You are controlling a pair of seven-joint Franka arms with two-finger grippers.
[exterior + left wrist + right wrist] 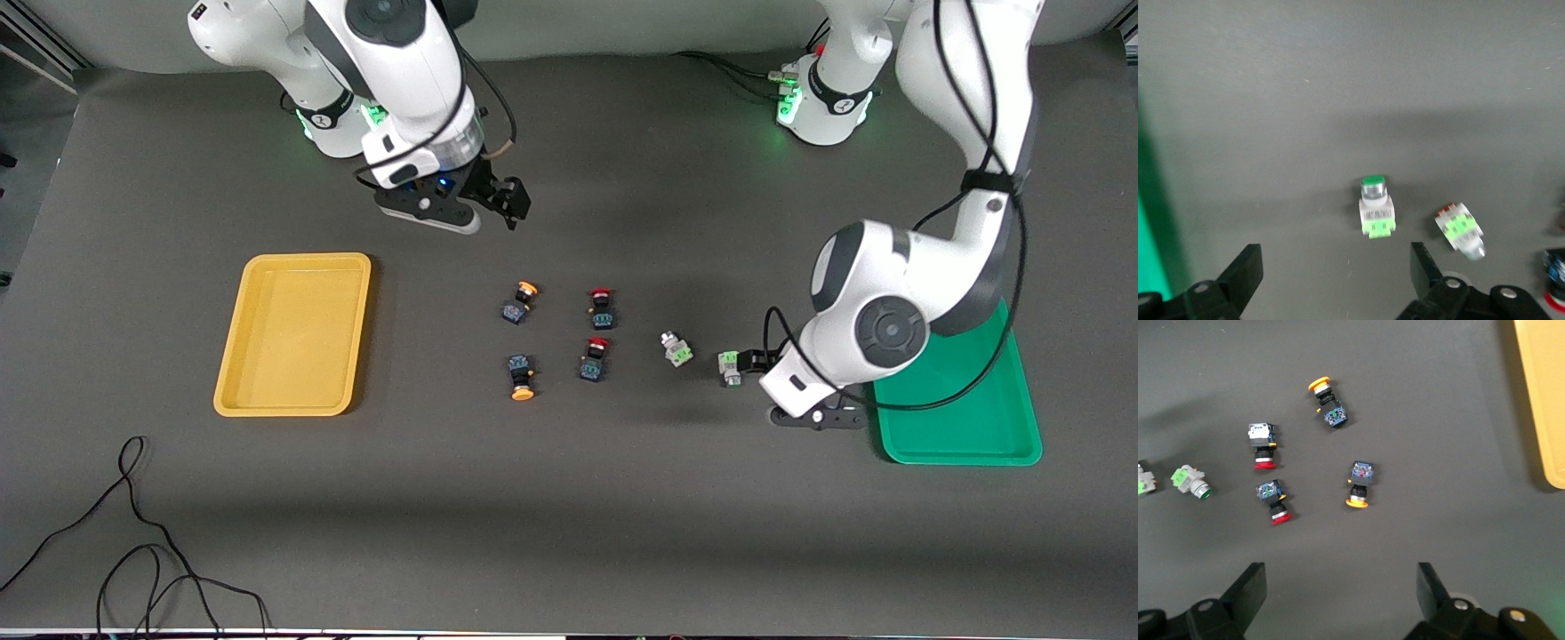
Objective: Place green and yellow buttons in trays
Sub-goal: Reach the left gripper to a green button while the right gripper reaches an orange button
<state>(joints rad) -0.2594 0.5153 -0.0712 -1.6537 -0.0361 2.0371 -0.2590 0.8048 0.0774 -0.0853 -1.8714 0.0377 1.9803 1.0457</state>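
Note:
I need to take hold of the green button by its labelled whitish-grey body (730, 369) with my left gripper next, so that I can place it in the green tray (965, 436).
Two whitish-grey buttons with green parts (729, 366) (677, 348) lie near the green tray (965, 436). Two dark buttons with orange-yellow caps (520, 302) (521, 377) lie mid-table. The yellow tray (293, 333) is bare, toward the right arm's end. My left gripper (754, 363) is open and still well above the green button nearest the green tray. In the left wrist view that button (1376, 207) lies just ahead of the open gripper (1336, 267), the other (1460, 229) beside it. My right gripper (508, 200) hangs open and empty; its wrist view (1341, 587) shows both yellow buttons (1327, 402) (1359, 484).
Two dark buttons with red caps (602, 307) (594, 359) lie between the yellow and green buttons. The left arm covers part of the green tray. A black cable (133, 533) loops on the table near the front camera at the right arm's end.

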